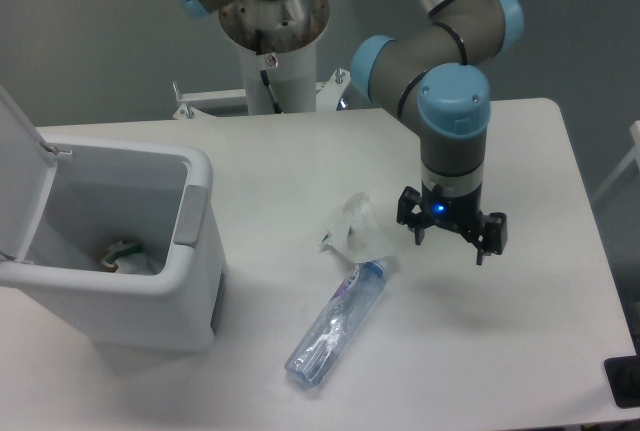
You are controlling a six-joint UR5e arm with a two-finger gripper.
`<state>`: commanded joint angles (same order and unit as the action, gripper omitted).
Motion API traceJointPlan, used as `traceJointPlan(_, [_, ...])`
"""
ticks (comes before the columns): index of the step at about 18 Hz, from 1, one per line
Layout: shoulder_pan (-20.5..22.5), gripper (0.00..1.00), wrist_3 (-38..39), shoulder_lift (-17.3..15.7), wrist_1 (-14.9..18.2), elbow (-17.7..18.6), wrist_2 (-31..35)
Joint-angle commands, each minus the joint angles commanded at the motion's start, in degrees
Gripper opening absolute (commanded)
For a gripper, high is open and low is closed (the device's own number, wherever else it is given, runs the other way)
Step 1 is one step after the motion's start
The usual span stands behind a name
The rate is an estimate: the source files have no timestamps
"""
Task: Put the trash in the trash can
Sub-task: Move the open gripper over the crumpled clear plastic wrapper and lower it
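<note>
I should reach the clear wrapper with my gripper and pick it up by its crumpled middle (351,230). Then I can drop it into the trash can.
Two pieces of trash lie on the white table. A crumpled clear wrapper (350,227) sits mid-table, and a flattened clear bottle (336,324) with a bluish label and cap lies just below it, slanting down-left. My gripper (450,243) hangs open above the table, right of the wrapper and apart from both pieces, with nothing between its fingers. The trash can (196,219), a white bin with its flip lid raised, stands at the left, and some scraps show at its bottom.
The arm's base column (274,41) rises behind the table's far edge. A dark object (623,381) sits off the table's front right corner. The table's right edge runs well off to the right of the gripper.
</note>
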<state>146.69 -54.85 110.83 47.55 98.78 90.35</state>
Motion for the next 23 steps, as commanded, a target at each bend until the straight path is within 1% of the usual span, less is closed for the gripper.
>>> traceJointPlan(2, [-1.57,1.0,0.0,-2.11,0.0,2.29,-0.17])
traceJointPlan(4, [-4.47,1.0,0.35,-2.64,0.44,4.66,0.35])
traceJointPlan(7, [-7.38,1.0,4.47,-2.82,0.7,5.55,0.35])
traceJointPlan(9, [-8.61,1.0,5.63,-2.99,0.18,7.47,0.53])
traceJointPlan(11, [-9.05,1.0,5.19,-4.13,-0.35,10.02,2.19])
traceJointPlan(15, [-9.49,1.0,5.63,-3.79,-2.81,11.08,2.55])
traceJointPlan(18, [-9.49,1.0,5.63,-3.17,-2.99,11.0,2.72])
traceJointPlan(19, [-9.49,0.98,5.54,-2.73,-2.99,11.0,2.81])
traceJointPlan(20, [-9.49,0.87,5.45,-2.38,-3.16,11.08,2.9])
traceJointPlan(21, [-9.49,0.68,5.19,-2.2,-3.34,11.08,3.16])
traceJointPlan(22, [-9.32,0.52,5.1,-2.11,-3.25,11.08,3.69])
traceJointPlan(23, [-9.23,0.33,4.67,-2.03,-3.34,11.08,3.95])
